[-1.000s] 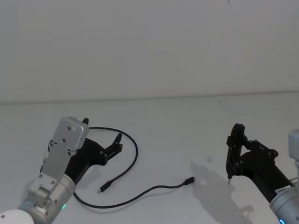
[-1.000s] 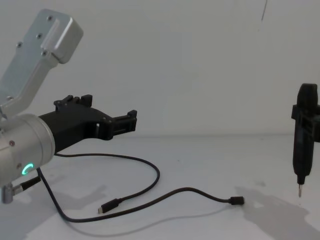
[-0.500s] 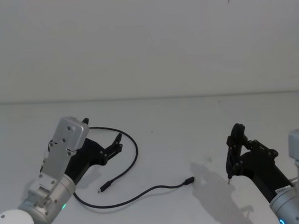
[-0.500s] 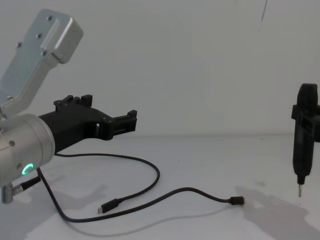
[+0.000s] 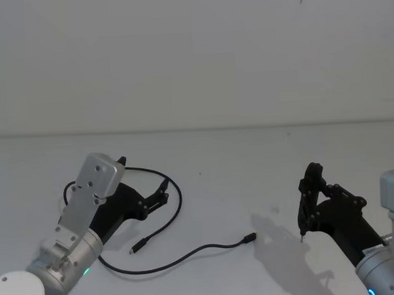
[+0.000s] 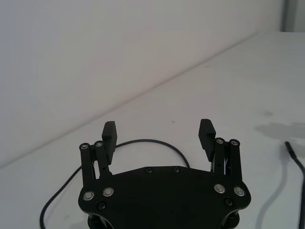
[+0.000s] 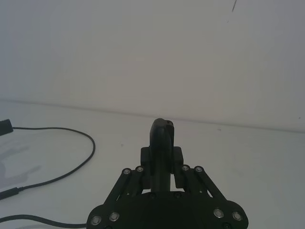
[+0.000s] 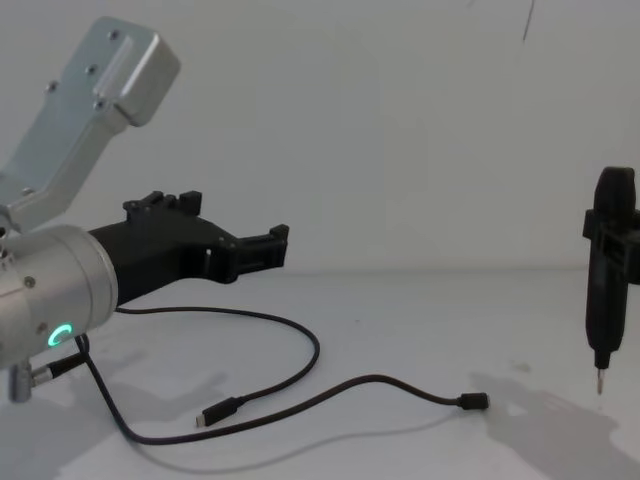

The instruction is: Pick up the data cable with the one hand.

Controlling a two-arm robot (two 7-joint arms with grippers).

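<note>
My left gripper grabs the cable [image 5: 180, 200] next, where it arches up off the table behind the far plug.
The data cable [image 5: 180, 200] is a thin black cord lying on the white table in a loose loop, with one plug [image 5: 251, 237] near the middle and the other plug [image 5: 134, 249] nearer me. My left gripper [image 5: 163, 191] hovers open above the loop, reaching forward from the left. In the left wrist view its fingers [image 6: 108, 136] stand wide apart, with the cable [image 6: 143, 141] curving on the table beyond them. From the chest, the left gripper [image 8: 276, 244] is well above the cable [image 8: 318, 350]. My right gripper [image 5: 308, 196] stands shut, upright at the right.
The white table [image 5: 224, 159] runs back to a plain white wall. The right gripper [image 8: 605, 290] holds a black pen-like tool with a thin metal tip [image 8: 599, 381], held just above the table, to the right of the cable's plug [image 8: 472, 402].
My left gripper has moved slightly forward and to the right over the cable loop. The cable and the right arm have not moved.
</note>
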